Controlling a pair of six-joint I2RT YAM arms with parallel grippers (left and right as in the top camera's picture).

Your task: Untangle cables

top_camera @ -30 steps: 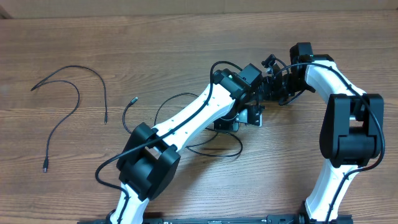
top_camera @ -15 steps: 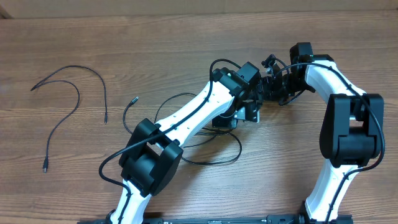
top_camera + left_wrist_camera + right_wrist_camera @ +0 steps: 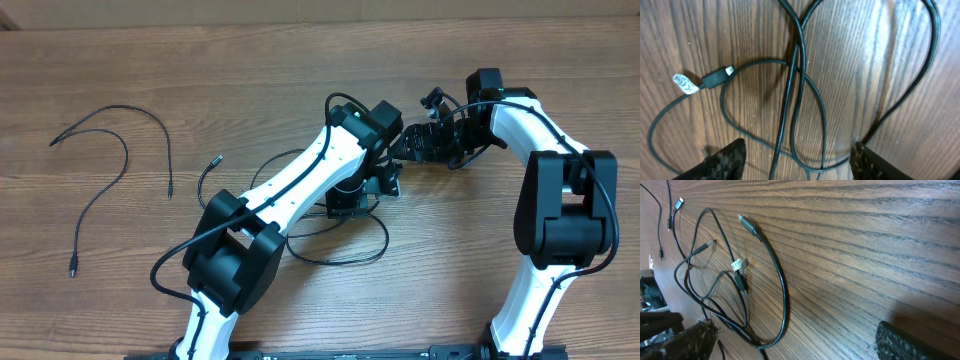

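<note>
My left gripper should go lower before it closes on the doubled black cable, because its fingers are above the cable between them.
The cables form a loose tangle (image 3: 795, 85) of thin black cords crossing on the wooden table. One plug carries a white tag (image 3: 686, 84). My left gripper (image 3: 797, 167) hangs open just above the tangle, with strands lying between its fingers but none pinched. In the right wrist view the same tangle (image 3: 782, 295) spreads to the left, with a silver-tipped plug (image 3: 745, 221). My right gripper (image 3: 800, 345) is open over bare wood, holding nothing. From overhead, the left gripper (image 3: 365, 192) and right gripper (image 3: 402, 145) sit close together at centre.
One folded black cord (image 3: 130, 108) lies spread out at the far left of the table. Another plug end (image 3: 214, 159), left of the tangle, points toward the back right. The white left arm (image 3: 290, 195) crosses over part of the tangle.
My left gripper has gone from shut to open, letting go of the cable, and has shifted slightly left. The cable loop below it has settled wider on the table. The right arm stayed still.
</note>
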